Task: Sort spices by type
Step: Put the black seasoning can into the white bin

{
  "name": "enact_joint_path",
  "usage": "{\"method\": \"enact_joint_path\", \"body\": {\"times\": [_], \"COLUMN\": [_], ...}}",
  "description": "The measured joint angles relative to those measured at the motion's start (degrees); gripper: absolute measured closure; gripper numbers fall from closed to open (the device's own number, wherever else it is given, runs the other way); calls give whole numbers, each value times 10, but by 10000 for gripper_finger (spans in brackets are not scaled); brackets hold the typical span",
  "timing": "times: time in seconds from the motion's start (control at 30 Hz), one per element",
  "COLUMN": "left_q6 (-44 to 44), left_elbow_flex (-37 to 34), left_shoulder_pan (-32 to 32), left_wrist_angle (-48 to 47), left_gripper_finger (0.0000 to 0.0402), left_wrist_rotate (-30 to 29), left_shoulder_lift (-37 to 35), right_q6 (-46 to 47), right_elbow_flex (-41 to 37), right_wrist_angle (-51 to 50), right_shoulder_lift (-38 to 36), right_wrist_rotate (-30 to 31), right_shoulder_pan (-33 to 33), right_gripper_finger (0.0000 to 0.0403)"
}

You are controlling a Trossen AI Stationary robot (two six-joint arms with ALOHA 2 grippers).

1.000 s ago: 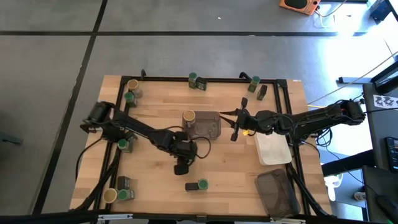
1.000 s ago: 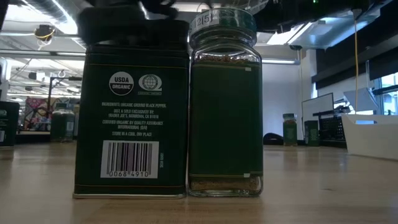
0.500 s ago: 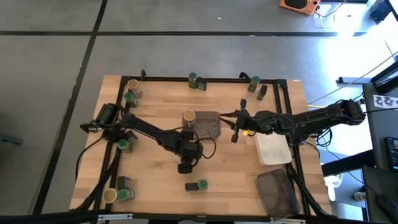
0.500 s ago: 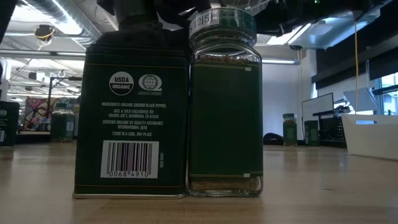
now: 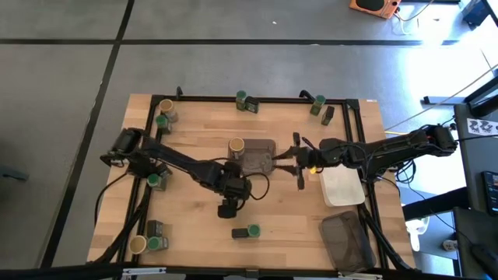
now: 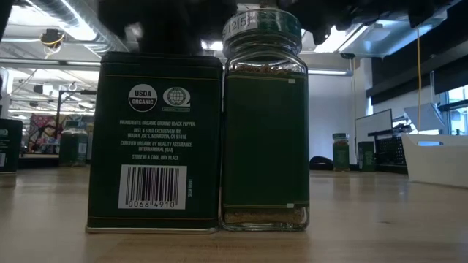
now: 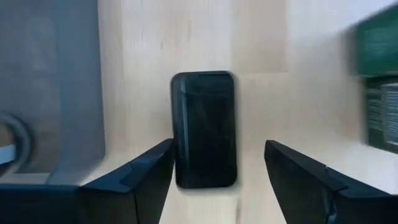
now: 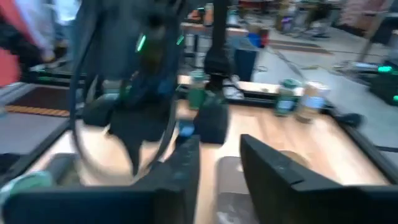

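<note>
The small dark tin should go into the white tray (image 5: 342, 187) with its kind, so my right gripper will grab it by its upright sides next.
My left gripper (image 5: 228, 207) hangs open over the table's middle, pointing down. In the left wrist view its fingers (image 7: 217, 180) stand on either side of a small dark tin (image 7: 204, 127) on the wood, without touching it. In the high view the gripper hides this tin. Another dark tin (image 5: 240, 232) and a green-lidded jar (image 5: 254, 231) stand side by side nearer the near edge, filling the low view: the tin (image 6: 153, 142) and the jar (image 6: 265, 124). My right gripper (image 5: 299, 162) is open above the right end of the grey tray (image 5: 261, 158), beside a tan-lidded jar (image 5: 236, 146).
More jars and tins stand around the table's rim: green lids (image 5: 163, 122), (image 5: 154, 180), (image 5: 242, 99), (image 5: 317, 103), tan lids (image 5: 165, 106), (image 5: 138, 244), a tin (image 5: 327, 115). A white tray (image 5: 340, 185) and a dark tray (image 5: 346, 241) lie on the right side.
My right gripper has turned about and shifted slightly toward the near edge, staying open by the grey tray. My left gripper has swayed a little to the right and back over the tin. No jar or tin has moved.
</note>
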Motion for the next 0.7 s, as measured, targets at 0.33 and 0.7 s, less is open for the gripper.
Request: {"method": "enact_joint_path", "body": {"times": [0.33,0.7], "left_q6": [-19,-71], "left_elbow_flex": [-124,-400], "left_shoulder_pan": [-55,-105], "left_wrist_angle": [38,250], "left_gripper_finger": [155,155], "left_wrist_rotate": [-104,-147], "left_shoulder_lift": [-218,-447], "right_q6": [15,18], "right_elbow_flex": [33,270], "right_wrist_angle": [5,-156], "right_shoulder_lift": [75,310], "right_wrist_rotate": [8,40], "right_shoulder_pan": [47,71], "right_gripper_finger": [132,119]}}
